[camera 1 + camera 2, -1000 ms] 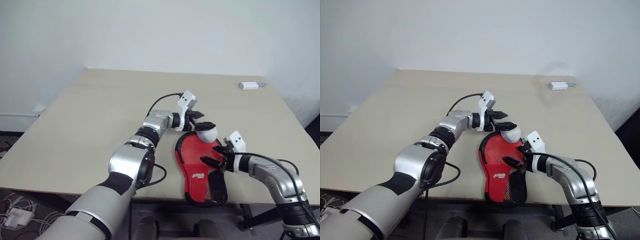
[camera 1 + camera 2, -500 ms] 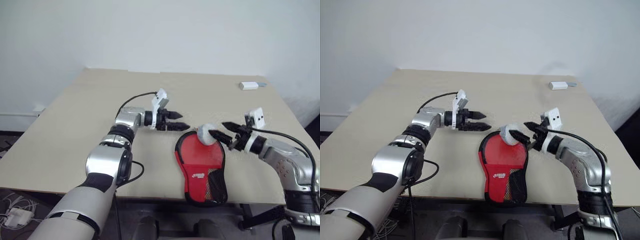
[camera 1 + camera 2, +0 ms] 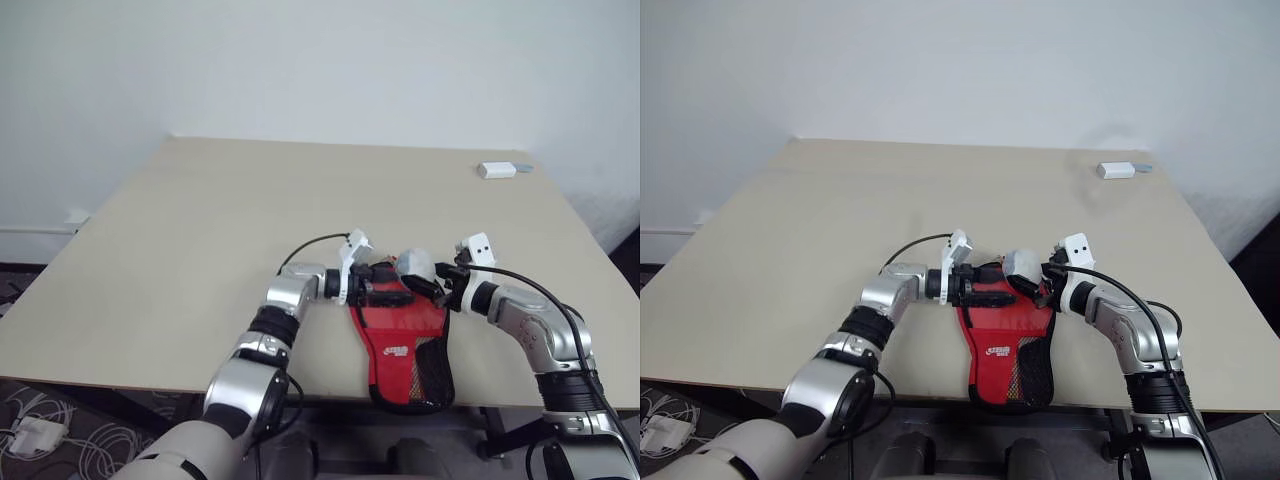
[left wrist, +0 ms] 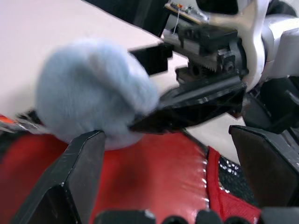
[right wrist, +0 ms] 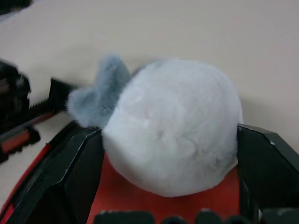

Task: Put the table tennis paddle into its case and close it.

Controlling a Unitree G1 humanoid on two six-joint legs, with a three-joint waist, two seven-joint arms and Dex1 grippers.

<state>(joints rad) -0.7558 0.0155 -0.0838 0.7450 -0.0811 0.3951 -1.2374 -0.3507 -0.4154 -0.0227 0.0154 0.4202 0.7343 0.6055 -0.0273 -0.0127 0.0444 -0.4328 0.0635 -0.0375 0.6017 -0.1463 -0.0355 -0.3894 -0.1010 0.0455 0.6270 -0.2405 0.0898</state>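
Note:
Next, my right gripper grabs the pom-pom by its round white body (image 3: 414, 264) to pull the red case's (image 3: 405, 340) zipper closed.
The red case (image 3: 405, 340) lies flat near the table's front edge, logo and black mesh panel up. A grey-white fluffy pom-pom (image 3: 415, 266) sits at its far end. My right gripper (image 3: 432, 283) is open, and in the right wrist view the pom-pom (image 5: 173, 126) fills the gap between its fingers (image 5: 70, 172). My left gripper (image 3: 385, 288) is open at the case's far left rim, its fingers (image 4: 79, 168) spread low over the red fabric and pointing at the pom-pom (image 4: 88, 93). The paddle is hidden.
A small white box (image 3: 497, 170) lies at the table's (image 3: 250, 210) far right. The case's narrow end reaches the front edge. Cables lie on the floor at the lower left.
Half a second ago my left gripper hovered left of the case; it has swung in and down to the case's far rim. My right gripper has pushed in around the pom-pom.

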